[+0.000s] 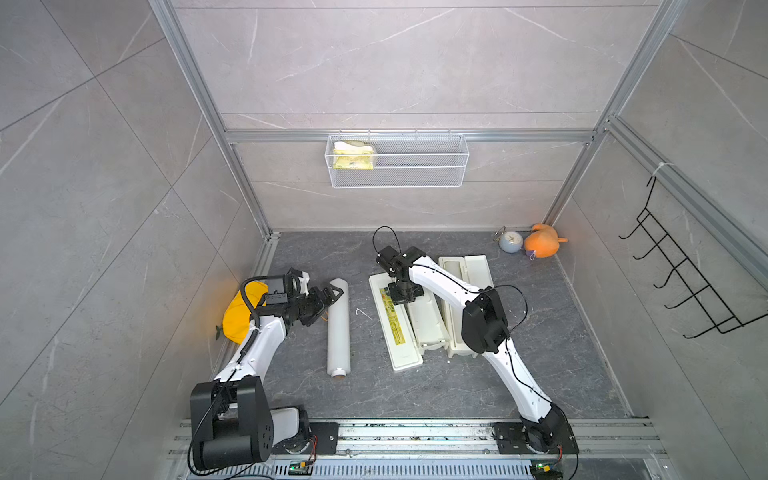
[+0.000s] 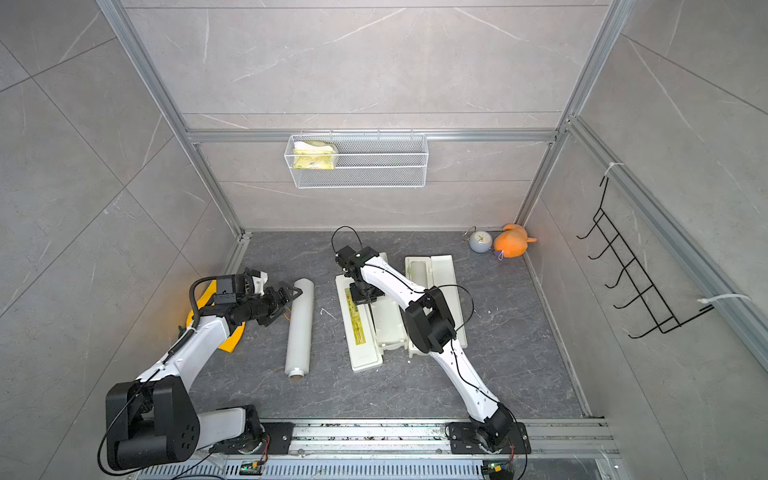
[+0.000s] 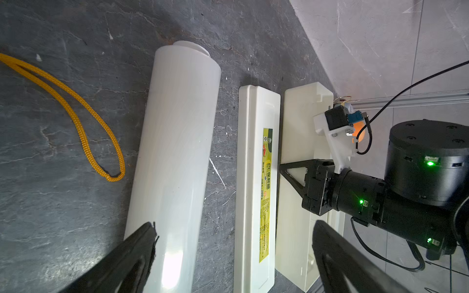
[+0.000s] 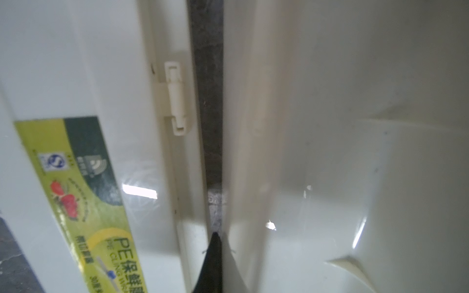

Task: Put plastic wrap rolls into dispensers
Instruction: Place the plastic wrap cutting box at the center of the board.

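Note:
My left gripper grabs the plastic wrap roll across its long sides from above next, leaving the roll's bottom and both ends free to lower into the dispenser.
One plastic wrap roll (image 1: 338, 328) (image 2: 299, 328) (image 3: 175, 157) lies on the dark floor, its brown core showing at the near end. My left gripper (image 1: 332, 297) (image 2: 291, 295) (image 3: 234, 241) hovers open over the roll's far end and holds nothing. A dispenser lies open beside the roll, its labelled lid (image 1: 392, 324) (image 3: 256, 177) (image 4: 76, 177) flat next to its body (image 1: 428, 328). My right gripper (image 1: 401, 291) (image 2: 363, 293) (image 4: 215, 234) is shut, tips down in the gap by the hinge (image 4: 175, 99). A second dispenser (image 1: 465, 274) (image 2: 432, 270) lies open behind the right arm.
A white wire basket (image 1: 397, 160) with a yellow packet hangs on the back wall. A yellow cloth (image 1: 239, 311) lies behind the left arm, its cord (image 3: 88, 132) looped beside the roll. A small round grey thing (image 1: 510, 241) and an orange plush (image 1: 542, 241) sit in the back right corner. A black rack (image 1: 685, 270) hangs on the right wall.

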Robot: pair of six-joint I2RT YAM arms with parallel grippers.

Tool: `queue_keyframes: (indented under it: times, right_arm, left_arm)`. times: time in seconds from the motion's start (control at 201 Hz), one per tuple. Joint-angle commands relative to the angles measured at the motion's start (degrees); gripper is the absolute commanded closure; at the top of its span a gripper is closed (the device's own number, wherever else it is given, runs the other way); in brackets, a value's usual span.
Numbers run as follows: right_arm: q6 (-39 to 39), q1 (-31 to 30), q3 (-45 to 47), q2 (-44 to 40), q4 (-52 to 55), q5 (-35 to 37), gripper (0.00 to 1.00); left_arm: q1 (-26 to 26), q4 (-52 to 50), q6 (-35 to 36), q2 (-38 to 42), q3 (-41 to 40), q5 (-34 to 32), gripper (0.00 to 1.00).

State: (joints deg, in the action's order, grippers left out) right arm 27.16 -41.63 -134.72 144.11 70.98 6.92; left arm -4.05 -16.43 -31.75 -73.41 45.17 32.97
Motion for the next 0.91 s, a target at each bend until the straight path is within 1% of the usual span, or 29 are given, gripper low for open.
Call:
queue_keyframes:
  times: [0.0, 0.095, 0.279, 0.368, 0.528, 0.667, 0.717, 0.821, 0.876, 0.906]
  right_arm:
    - [0.29, -1.06, 2.94, -1.16, -0.75, -5.52, 1.00]
    - [3.63, -2.02, 7.27, -3.15, -5.21, -9.42, 1.00]
    - [10.04, -3.11, 11.81, -5.50, -11.36, -9.75, 1.00]
    - [12.14, -3.11, 13.59, -7.02, -13.38, -8.46, 1.00]
    - [10.98, -2.94, 13.17, -8.44, -9.96, 0.08, 1.00]
    - [10.63, -2.67, 13.62, -7.47, -9.76, 0.76, 1.00]
    - [10.81, -2.67, 13.90, -7.02, -10.39, 0.05, 0.97]
    - [11.17, -2.60, 14.30, -6.59, -11.52, -1.76, 0.89]
    - [11.25, -2.62, 14.34, -6.61, -11.66, -2.30, 0.75]
    - [11.25, -2.58, 14.30, -6.70, -11.73, -2.43, 0.69]
  left_arm:
    - [0.14, -0.23, 1.95, -0.82, 0.18, -0.19, 0.03]
    - [0.04, -0.47, 2.04, -0.94, 0.27, -0.42, 0.03]
    - [0.06, -2.71, 3.42, -1.53, 0.88, -1.35, 0.02]
    - [0.10, -4.50, 4.71, -1.90, 1.18, -2.10, 0.02]
    - [0.15, -10.75, 8.09, -2.04, 3.07, -8.80, 0.02]
    - [0.99, -11.88, 7.95, -2.98, 2.44, -11.10, 0.02]
    - [1.81, -11.10, 7.37, -3.55, 1.84, -11.15, 0.02]
    - [3.39, -8.94, 5.94, -4.66, 0.68, -10.77, 0.01]
    - [4.31, -8.94, 5.91, -5.47, 0.86, -11.98, 0.02]
    - [4.89, -9.21, 6.04, -5.84, 0.97, -12.93, 0.02]
